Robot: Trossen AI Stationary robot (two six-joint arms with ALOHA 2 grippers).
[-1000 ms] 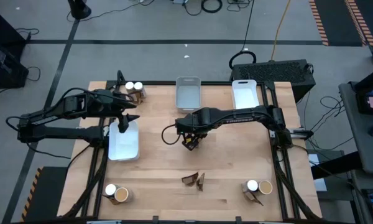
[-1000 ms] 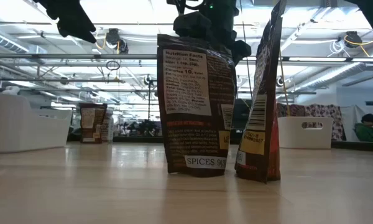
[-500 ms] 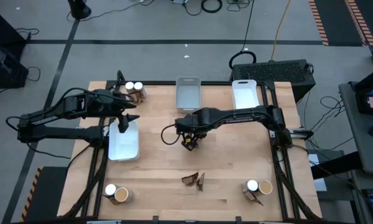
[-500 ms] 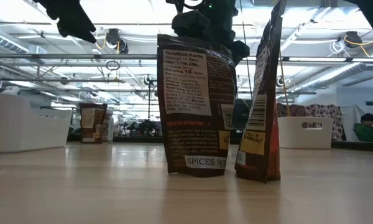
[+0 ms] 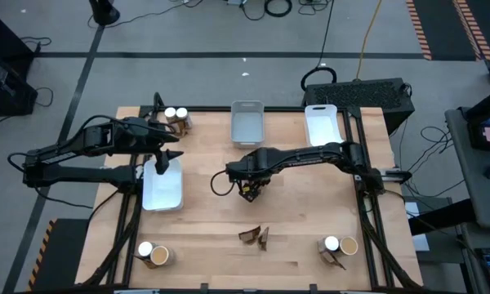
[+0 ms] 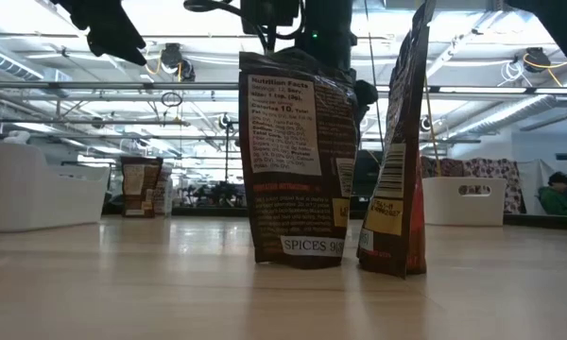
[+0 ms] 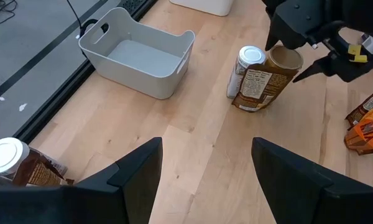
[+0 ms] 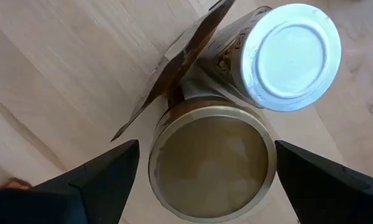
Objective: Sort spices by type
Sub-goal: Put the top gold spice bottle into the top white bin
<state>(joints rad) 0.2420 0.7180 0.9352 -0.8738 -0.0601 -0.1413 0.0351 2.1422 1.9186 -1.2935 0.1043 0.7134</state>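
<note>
My right gripper closes next: the right wrist view shows the tan-topped tub's rim (image 8: 212,164), next to the white-capped jar (image 8: 290,56), between my fingers, so closing now would catch it.
My right gripper (image 5: 247,188) hangs open over a cluster at the table's middle. In the right wrist view its fingers stand on either side of a round tan-topped tub (image 8: 211,165), beside a white-capped jar (image 8: 290,56) and a dark-brown packet (image 8: 174,62); no touch shows. My left gripper (image 5: 165,157) waits open above the far end of a white tray (image 5: 163,192). The left wrist view shows the same tub (image 7: 285,59), jar (image 7: 250,62) and packet (image 7: 261,87) under the right gripper. Two brown packets (image 6: 298,161) stand upright on the table near its near edge.
More spice groups stand at the far-left corner (image 5: 175,118), near-left corner (image 5: 153,255) and near-right corner (image 5: 336,247). A grey tray (image 5: 247,122) and a second white tray (image 5: 322,122) lie along the far edge. Bare wood lies between the trays and the middle cluster.
The right arm's forearm and wrist have shifted a little toward the table's left while its gripper has stayed over the middle cluster. The spices have kept their places.
</note>
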